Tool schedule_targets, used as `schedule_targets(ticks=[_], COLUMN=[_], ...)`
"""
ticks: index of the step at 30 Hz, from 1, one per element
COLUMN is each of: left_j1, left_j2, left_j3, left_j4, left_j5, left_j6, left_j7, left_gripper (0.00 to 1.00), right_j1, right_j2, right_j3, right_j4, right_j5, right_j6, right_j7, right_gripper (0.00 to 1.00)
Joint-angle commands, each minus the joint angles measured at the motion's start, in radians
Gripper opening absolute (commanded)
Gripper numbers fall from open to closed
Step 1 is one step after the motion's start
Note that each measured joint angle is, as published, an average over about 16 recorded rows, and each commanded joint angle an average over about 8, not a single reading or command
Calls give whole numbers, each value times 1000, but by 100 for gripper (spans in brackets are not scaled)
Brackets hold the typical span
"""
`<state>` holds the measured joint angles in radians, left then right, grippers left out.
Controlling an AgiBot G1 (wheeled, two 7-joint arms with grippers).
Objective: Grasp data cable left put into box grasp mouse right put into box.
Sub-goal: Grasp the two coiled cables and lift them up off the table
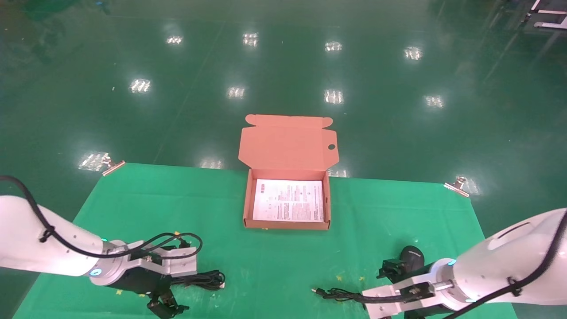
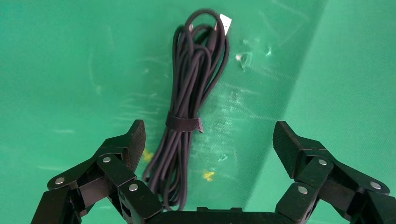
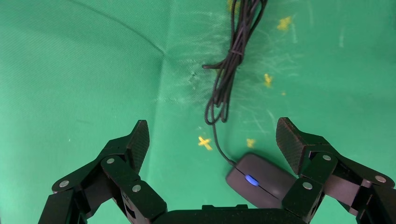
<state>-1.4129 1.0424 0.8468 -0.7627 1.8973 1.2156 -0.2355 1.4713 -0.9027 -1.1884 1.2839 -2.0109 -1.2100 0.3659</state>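
Note:
The data cable (image 2: 192,84) should be grabbed next by its strapped middle (image 2: 183,122) with my left gripper, because the loops spread out loosely toward both ends.
The data cable (image 2: 192,84) is a black looped bundle with a strap, lying on the green cloth at the front left (image 1: 204,280). My left gripper (image 2: 210,135) hangs open over it, the bundle close to one finger and not touching it. The mouse (image 3: 261,179), black with a blue scroll wheel, lies at the front right (image 1: 413,256), its thin cord (image 3: 229,70) trailing away. My right gripper (image 3: 212,135) is open just above it, the mouse near one finger's base. The salmon box (image 1: 287,224) stands open at the table's far middle, holding only a white printed sheet.
The green cloth (image 1: 283,266) covers the table and is clipped at its far corners (image 1: 113,165) (image 1: 458,185). The box's lid (image 1: 288,141) stands up behind it. Beyond the far edge is glossy green floor. Small yellow marks dot the cloth.

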Motion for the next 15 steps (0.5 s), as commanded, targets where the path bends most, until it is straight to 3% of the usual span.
schedule_targets(ticks=[1, 10, 11, 15], left_j1=[-5, -47, -51, -64], left_j2=[19, 89, 96, 113], left_j3=[1, -12, -13, -20], left_j4=[52, 264, 283, 343], left_j5=[4, -10, -12, -17], left_j6=[-16, -76, -84, -112], left_j7=[8, 87, 95, 123], left_gripper=[100, 100, 93, 43], right_j1=[-13, -34, -36, -42], right_j2=[-12, -89, -98, -128], right_j3=[-3, -6, -6, -6], right_j4=[-14, -147, -165, -225], right_j5=[-19, -41, -42, -47], right_j6=[17, 89, 98, 128], right_j7=[24, 16, 13, 3], right_gripper=[100, 100, 100, 51])
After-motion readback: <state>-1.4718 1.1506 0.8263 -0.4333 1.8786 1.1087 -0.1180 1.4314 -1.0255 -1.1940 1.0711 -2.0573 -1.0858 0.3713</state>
